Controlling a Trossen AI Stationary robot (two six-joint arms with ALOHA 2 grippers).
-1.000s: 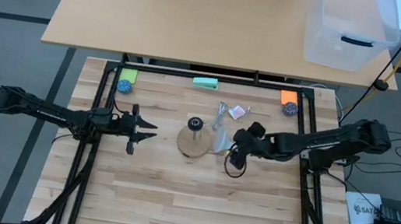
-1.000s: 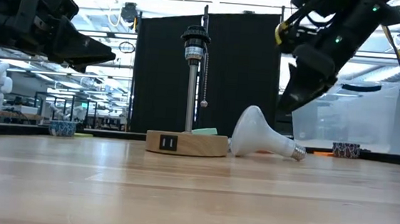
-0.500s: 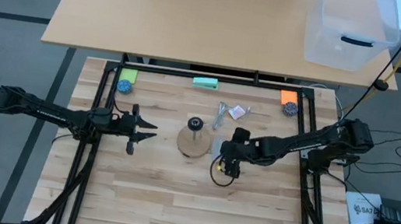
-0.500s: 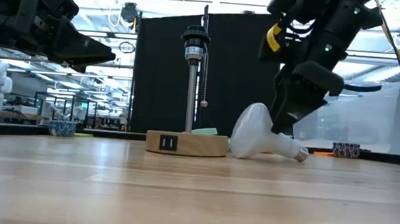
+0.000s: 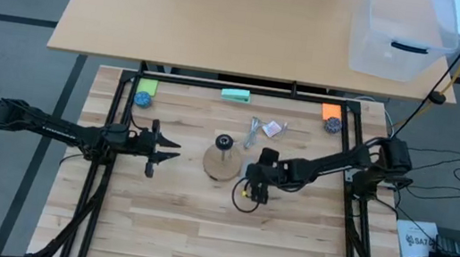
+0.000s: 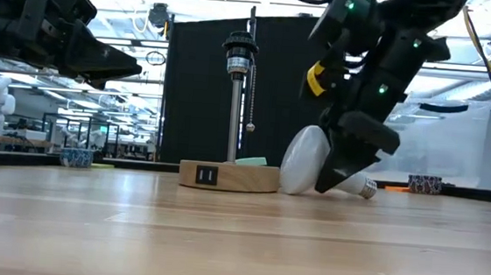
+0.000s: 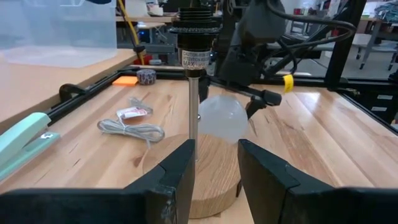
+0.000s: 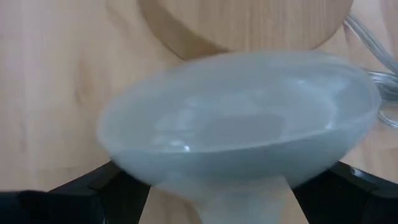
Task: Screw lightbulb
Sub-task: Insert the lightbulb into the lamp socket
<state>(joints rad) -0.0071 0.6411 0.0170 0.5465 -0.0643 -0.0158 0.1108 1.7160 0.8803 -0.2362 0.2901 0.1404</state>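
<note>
The robot's right gripper should next grab the lightbulb by its narrow part behind its globe, so that it can screw the lightbulb into the black socket (image 5: 224,142).
The lightbulb (image 6: 301,159) lies on its side on the table, its frosted globe (image 8: 236,124) close to the round wooden base (image 5: 223,162). Its grey screw neck (image 6: 363,187) points toward the table's right. My right gripper (image 6: 344,167) slants down over the bulb, open. Its fingers (image 8: 106,186) stand on either side of the narrow part behind the globe, with wood showing in between. The base carries an upright stem with a black socket (image 6: 239,49) on top. My left gripper (image 7: 214,180) hovers open at the table's left, pointing level at the stem.
A pull chain (image 6: 252,94) hangs beside the stem. Behind the base lie a coiled clear cord (image 5: 254,132) and a small packet (image 5: 272,128). A green stapler (image 5: 236,95), a blue tape roll (image 5: 145,91) and a dark patterned one (image 5: 331,116) sit along the far edge, beside a green and an orange sticky pad.
My right gripper has come down and moved toward the table's left, onto the bulb, rolling about its own axis as it went. It has stayed open and now straddles the bulb behind the globe.
</note>
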